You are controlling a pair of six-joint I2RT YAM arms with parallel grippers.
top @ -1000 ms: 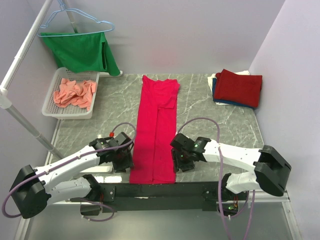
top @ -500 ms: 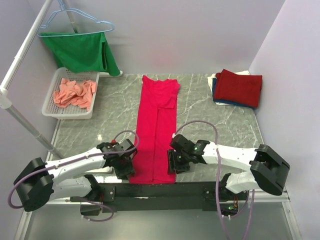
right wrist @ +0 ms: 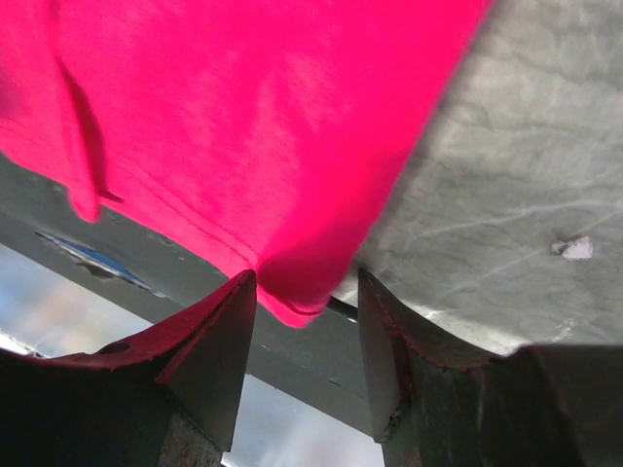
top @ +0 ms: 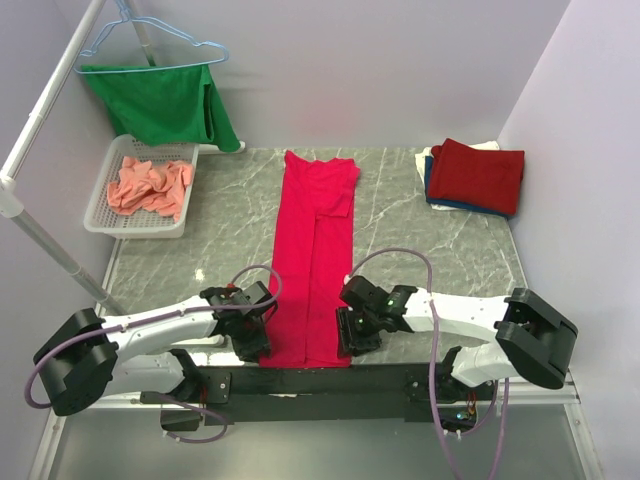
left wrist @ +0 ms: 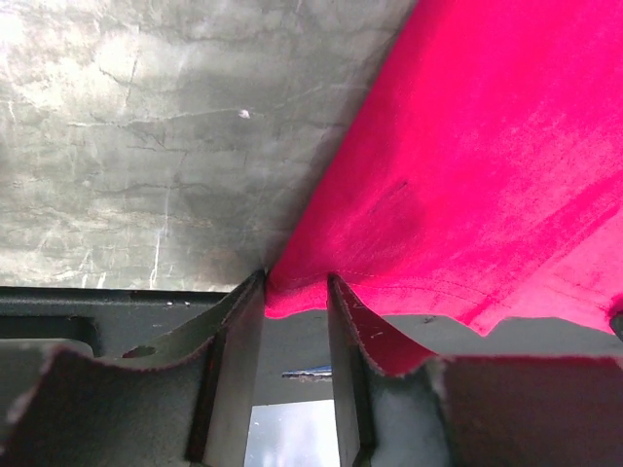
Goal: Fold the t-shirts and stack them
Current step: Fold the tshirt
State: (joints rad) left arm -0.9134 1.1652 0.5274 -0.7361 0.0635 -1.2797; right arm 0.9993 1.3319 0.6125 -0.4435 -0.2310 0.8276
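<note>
The shirt's drooping corner hangs between my right gripper's open fingers, so it is now time for my right gripper to close on it.
A bright pinkish-red t-shirt (top: 315,250) lies as a long narrow strip down the middle of the table, its hem at the near edge. My left gripper (top: 252,340) sits at the hem's near-left corner. In the left wrist view that corner of the shirt (left wrist: 467,175) hangs between the tips of the left gripper (left wrist: 295,287), whose jaws stand a little apart. My right gripper (top: 352,335) is at the near-right corner. In the right wrist view the right gripper (right wrist: 307,282) stands open around the drooping corner of the shirt (right wrist: 243,117), and the pads do not touch it.
At the far right a folded dark red t-shirt (top: 478,175) tops a blue one (top: 440,203) and a white one (top: 425,160). A white basket (top: 135,228) at far left holds a crumpled salmon-orange t-shirt (top: 150,185). Green cloth (top: 160,100) hangs on a hanger; a slanted pole (top: 40,240) runs along the left side.
My left gripper has moved right onto the hem's left corner and its jaws have narrowed. The right gripper has edged left onto the right corner. The shirt lies as before.
</note>
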